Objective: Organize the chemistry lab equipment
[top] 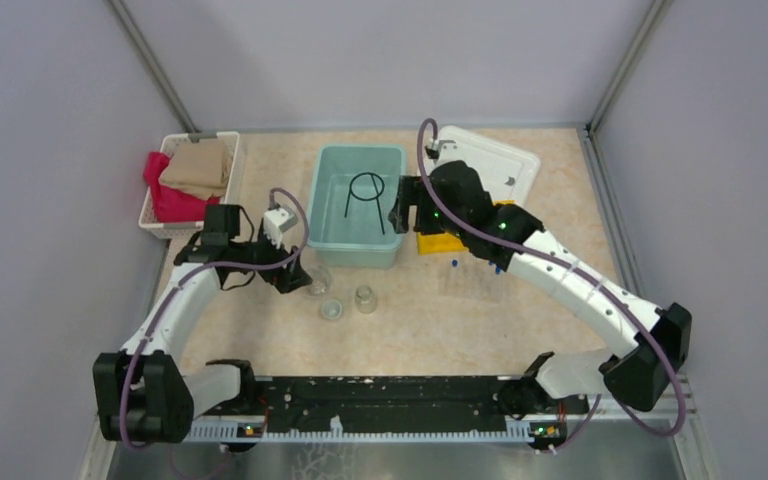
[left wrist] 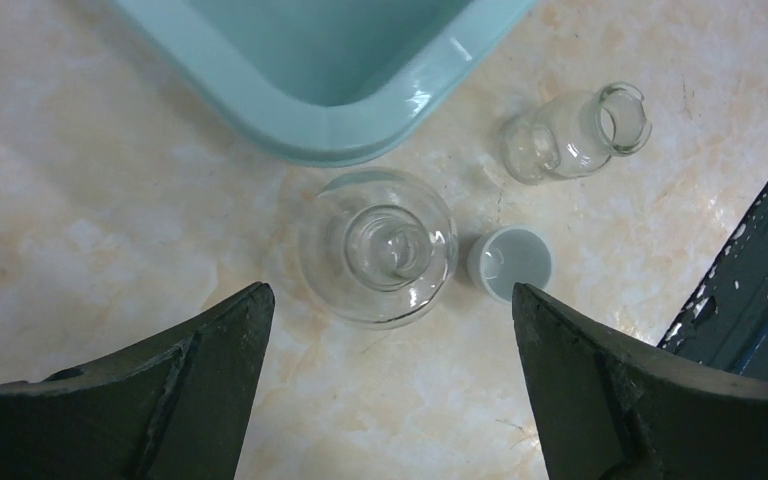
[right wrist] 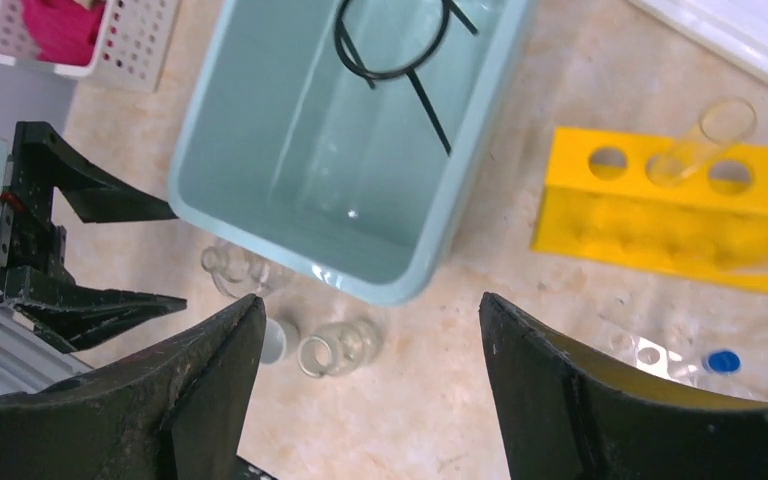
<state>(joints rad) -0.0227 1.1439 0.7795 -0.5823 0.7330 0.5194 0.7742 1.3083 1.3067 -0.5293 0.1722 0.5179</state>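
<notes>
The clear flask has to go into the teal bin (top: 338,238). My left gripper will first grab the flask by its narrow neck (top: 318,278).
A black wire ring (top: 365,194) (right wrist: 390,40) lies inside the teal bin (top: 338,238). In front of the bin stand a clear flask (left wrist: 378,248) (top: 318,278), a small glass beaker (left wrist: 572,135) (top: 365,298) and a small white cup (left wrist: 510,262) (top: 331,309). My left gripper (left wrist: 390,292) (top: 293,277) hangs open just left of the flask, holding nothing. A yellow holed rack (right wrist: 680,215) (top: 436,242) holds one clear tube (right wrist: 705,140). A blue-capped tube (right wrist: 723,361) lies on the table near it. My right gripper (right wrist: 370,300) (top: 400,215) is open and empty above the bin's right rim.
A white basket (top: 160,215) of red and tan cloths stands at the back left. A white lid (top: 495,160) lies behind the right arm. The teal bin's near corner (left wrist: 320,125) sits close to the flask. Grey walls enclose the table on three sides.
</notes>
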